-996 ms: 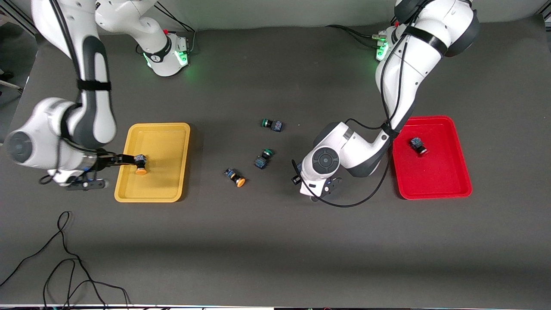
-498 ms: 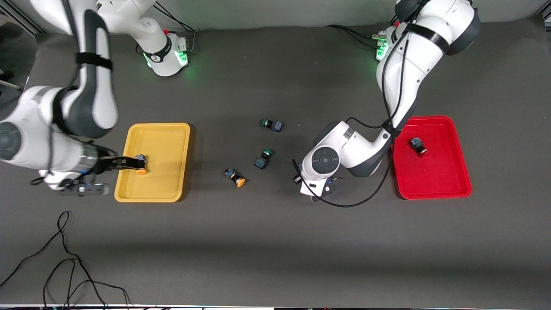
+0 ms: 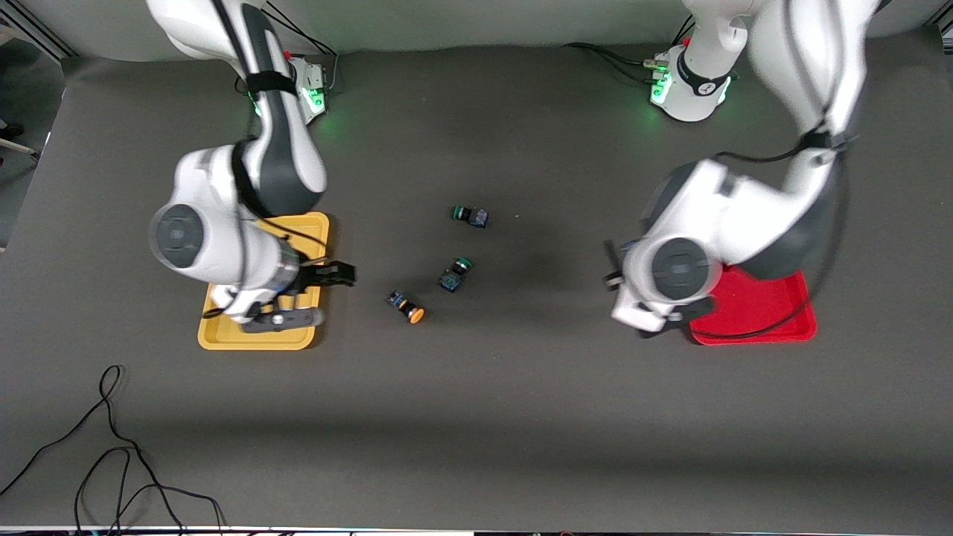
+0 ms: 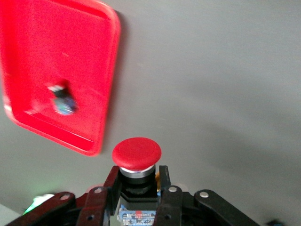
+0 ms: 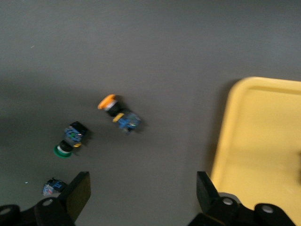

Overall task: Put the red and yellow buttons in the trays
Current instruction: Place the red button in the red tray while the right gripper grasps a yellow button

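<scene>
The yellow-capped button needs to get into the yellow tray [image 3: 253, 339]. My right gripper should next grab the button by its blue body [image 3: 397, 298] for that.
My left gripper [image 4: 137, 178] is shut on a red-capped button [image 4: 136, 153], held in the air over the table just beside the red tray [image 4: 37, 47]. In that tray [image 3: 767, 313] lies another button [image 4: 63, 101]; in the front view the left arm hides it. Open and with nothing between its fingers, my right gripper [image 3: 339, 274] hangs over the yellow tray's [image 3: 253, 339] rim on the side toward the table's middle. A yellow-capped button [image 3: 408, 307] lies on the table close by, also in the right wrist view [image 5: 115, 109]. The right arm covers much of the yellow tray [image 5: 263, 141].
Two green-capped buttons lie mid-table, one [image 3: 454, 274] beside the yellow-capped one, the other [image 3: 469, 215] farther from the front camera. A loose black cable [image 3: 112, 447] lies near the table's front edge at the right arm's end.
My left gripper shut on the red button and carried it up toward the red tray. My right gripper left a yellow button in the yellow tray and swung toward the table's middle.
</scene>
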Motion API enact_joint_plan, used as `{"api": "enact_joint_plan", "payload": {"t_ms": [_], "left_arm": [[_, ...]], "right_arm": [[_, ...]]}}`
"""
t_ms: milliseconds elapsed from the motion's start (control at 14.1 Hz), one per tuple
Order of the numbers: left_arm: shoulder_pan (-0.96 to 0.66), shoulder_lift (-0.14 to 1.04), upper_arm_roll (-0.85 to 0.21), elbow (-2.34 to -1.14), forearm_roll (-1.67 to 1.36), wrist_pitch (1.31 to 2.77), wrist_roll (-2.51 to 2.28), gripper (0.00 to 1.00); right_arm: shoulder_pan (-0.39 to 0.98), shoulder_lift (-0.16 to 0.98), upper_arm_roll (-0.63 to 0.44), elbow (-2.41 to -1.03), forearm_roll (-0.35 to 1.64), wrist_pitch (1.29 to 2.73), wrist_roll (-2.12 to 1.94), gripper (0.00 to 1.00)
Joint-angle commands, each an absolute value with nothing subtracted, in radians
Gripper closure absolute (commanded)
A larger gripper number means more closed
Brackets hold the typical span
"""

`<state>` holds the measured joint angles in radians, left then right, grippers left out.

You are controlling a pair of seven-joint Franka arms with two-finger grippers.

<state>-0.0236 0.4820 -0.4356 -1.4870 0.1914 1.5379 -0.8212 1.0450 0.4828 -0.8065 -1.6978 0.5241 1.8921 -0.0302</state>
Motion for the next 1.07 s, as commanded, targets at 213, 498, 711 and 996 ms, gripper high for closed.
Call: {"api": "enact_joint_plan", "payload": {"t_ms": [213,498,711,996], "left_arm": [[0.312,0.266,-0.430,-1.902,0.204,1.788,-0.311,1.00],[0.452,0.323,-0.423,-2.043,0.257,2.081,-0.123,1.00],[0.512,0.409,-0.423,-2.052,0.319,2.180,-0.103,1.00],[0.529,0.460,-0.422,-2.074,0.345,2.267,-0.101,1.00]], "right_arm": [[1.038,0.598,-0.661,-1.689,0.532,2.115,-0.277,0.00],[1.057,0.629,-0.624,-1.816,0.540,2.343,-0.472,0.00],[1.060,0.666,-0.585,-1.850,0.543,2.424,-0.486,0.00],[1.060,0.704,-0.555,-1.853,0.546,2.476,-0.485,0.00]]}}
